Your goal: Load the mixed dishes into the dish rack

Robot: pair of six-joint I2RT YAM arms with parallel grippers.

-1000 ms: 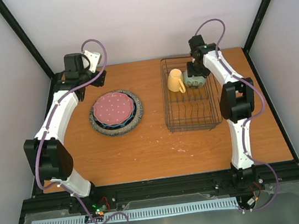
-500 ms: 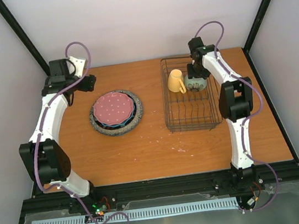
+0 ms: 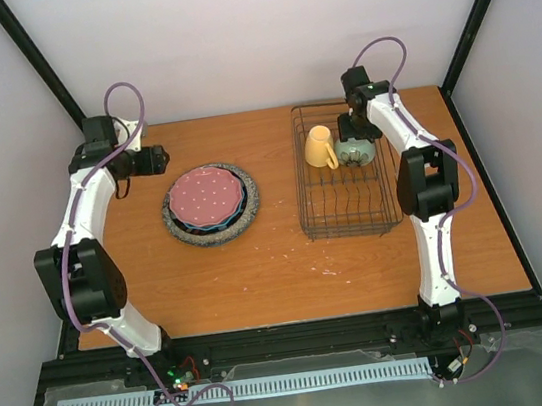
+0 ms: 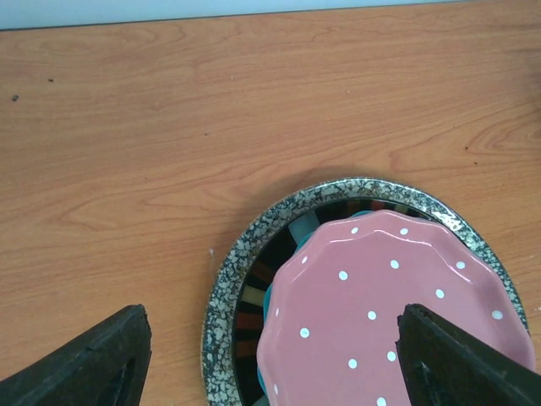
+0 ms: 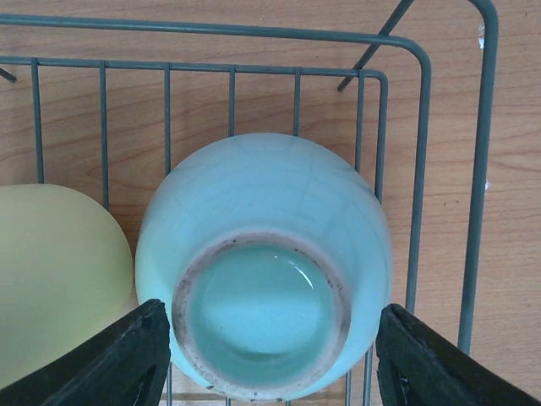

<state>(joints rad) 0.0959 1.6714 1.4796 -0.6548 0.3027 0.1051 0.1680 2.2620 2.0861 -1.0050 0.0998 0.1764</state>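
The pink dotted plate's rim (image 3: pixel 172 202) farthest from the dish rack (image 3: pixel 346 197) is the part my left gripper will pinch next, so the plate's opposite rim stays free for the handover to my right gripper.
The dish rack (image 3: pixel 346 197) stands right of centre, with the yellow mug (image 3: pixel 320 147) and the mint-green bowl (image 3: pixel 357 152) in its far end. In the right wrist view the bowl (image 5: pixel 262 279) lies bottom-up beside the mug (image 5: pixel 59 271). My right gripper (image 5: pixel 266 372) is open, one finger on each side of the bowl. The pink dotted plate (image 3: pixel 206 196) tops a stack on the grey speckled plate (image 3: pixel 179 234). My left gripper (image 3: pixel 152 161) is open, over the stack's far left edge. Its wrist view shows the pink plate (image 4: pixel 397 313), a teal plate edge (image 4: pixel 302 227), the dark-rimmed plate (image 4: pixel 252 292) and the speckled rim (image 4: pixel 221 288).
The rack's wire walls (image 5: pixel 418 169) stand close around the bowl. The rack's upright dividers (image 3: pixel 345 192) fill its near half. Bare wooden table (image 3: pixel 261 275) lies in front of the plates and rack. Black frame posts stand at the back corners.
My left arm has swung left and lower, bringing its gripper beside the plate stack's far left edge. The right arm has barely moved; the bowl sits slightly lower in the rack.
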